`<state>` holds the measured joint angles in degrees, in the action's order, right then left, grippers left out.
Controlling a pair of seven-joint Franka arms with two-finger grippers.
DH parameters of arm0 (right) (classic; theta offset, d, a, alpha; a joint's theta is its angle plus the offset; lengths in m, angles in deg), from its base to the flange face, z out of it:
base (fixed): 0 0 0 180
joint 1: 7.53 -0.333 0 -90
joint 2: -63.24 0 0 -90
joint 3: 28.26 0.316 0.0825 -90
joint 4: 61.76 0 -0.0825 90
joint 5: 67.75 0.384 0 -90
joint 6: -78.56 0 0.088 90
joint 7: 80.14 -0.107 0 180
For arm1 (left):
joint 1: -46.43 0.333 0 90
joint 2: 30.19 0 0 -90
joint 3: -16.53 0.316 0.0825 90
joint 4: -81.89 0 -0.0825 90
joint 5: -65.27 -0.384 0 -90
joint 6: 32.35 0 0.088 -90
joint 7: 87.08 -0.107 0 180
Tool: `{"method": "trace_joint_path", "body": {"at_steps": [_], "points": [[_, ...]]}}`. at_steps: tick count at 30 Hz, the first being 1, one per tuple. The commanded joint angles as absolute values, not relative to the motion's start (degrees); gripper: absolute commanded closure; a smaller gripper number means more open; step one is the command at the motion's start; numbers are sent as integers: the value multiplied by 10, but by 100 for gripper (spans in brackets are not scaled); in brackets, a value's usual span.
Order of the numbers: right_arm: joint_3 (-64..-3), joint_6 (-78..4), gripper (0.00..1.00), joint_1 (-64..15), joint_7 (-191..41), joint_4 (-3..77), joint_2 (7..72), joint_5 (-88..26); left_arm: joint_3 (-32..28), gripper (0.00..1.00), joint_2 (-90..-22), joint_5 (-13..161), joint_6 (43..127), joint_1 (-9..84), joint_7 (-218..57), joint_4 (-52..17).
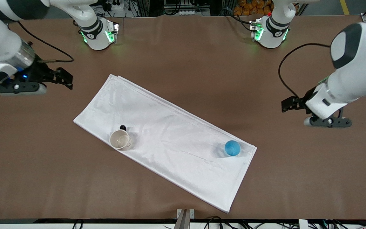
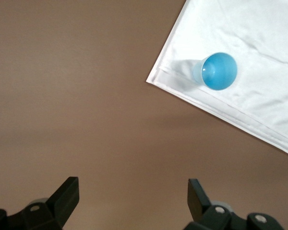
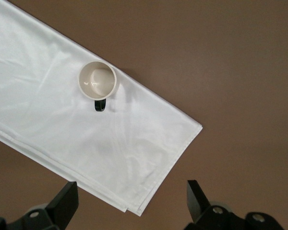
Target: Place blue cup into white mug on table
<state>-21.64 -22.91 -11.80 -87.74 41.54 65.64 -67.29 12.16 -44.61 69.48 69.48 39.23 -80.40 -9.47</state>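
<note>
My right gripper is to grab the white mug by its black handle [image 1: 123,128] next, so that the white mug can be lifted off the white cloth.
The blue cup [image 1: 232,148] stands upright on the white cloth near the cloth's corner at the left arm's end; it also shows in the left wrist view [image 2: 219,71]. The white mug [image 1: 119,139] stands upright on the cloth near its edge at the right arm's end, black handle pointing away from the front camera; it shows in the right wrist view [image 3: 97,80]. My left gripper [image 1: 289,104] is open and empty over bare brown table [image 1: 183,54], apart from the cup. My right gripper [image 1: 64,78] is open and empty over bare table near the cloth's corner.
A large white cloth [image 1: 170,133] lies slanted across the middle of the table, under both cup and mug. The arm bases [image 1: 98,33] stand along the table edge farthest from the front camera. A metal bracket [image 1: 184,218] sits at the nearest edge.
</note>
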Motion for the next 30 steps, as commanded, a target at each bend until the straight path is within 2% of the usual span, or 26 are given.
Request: {"method": "trace_joint_path", "body": {"at_steps": [1, 5, 8, 16, 21, 26, 30], "points": [[-217, -332, 0, -131, -894, 507, 653, -670, 121, 0, -523, 707, 718, 383, -789, -49], [-211, -384, 0, -149, -958, 532, 622, -671, 119, 0, -555, 712, 759, 380, -773, -42], [-188, -404, 0, -149, -996, 531, 589, -678, 118, 0, -579, 712, 782, 361, -741, -39], [-184, -499, 0, -158, -1025, 532, 497, -707, 119, 0, -645, 712, 875, 321, -620, -38], [-184, -541, 13, -160, -1025, 531, 462, -726, 119, 0, -664, 708, 893, 318, -625, -38], [-184, -592, 20, -162, -1041, 531, 428, -727, 120, 0, -682, 707, 912, 318, -629, -38], [-184, -616, 20, -170, -1062, 528, 406, -729, 120, 0, -689, 706, 918, 318, -630, -38]]}}
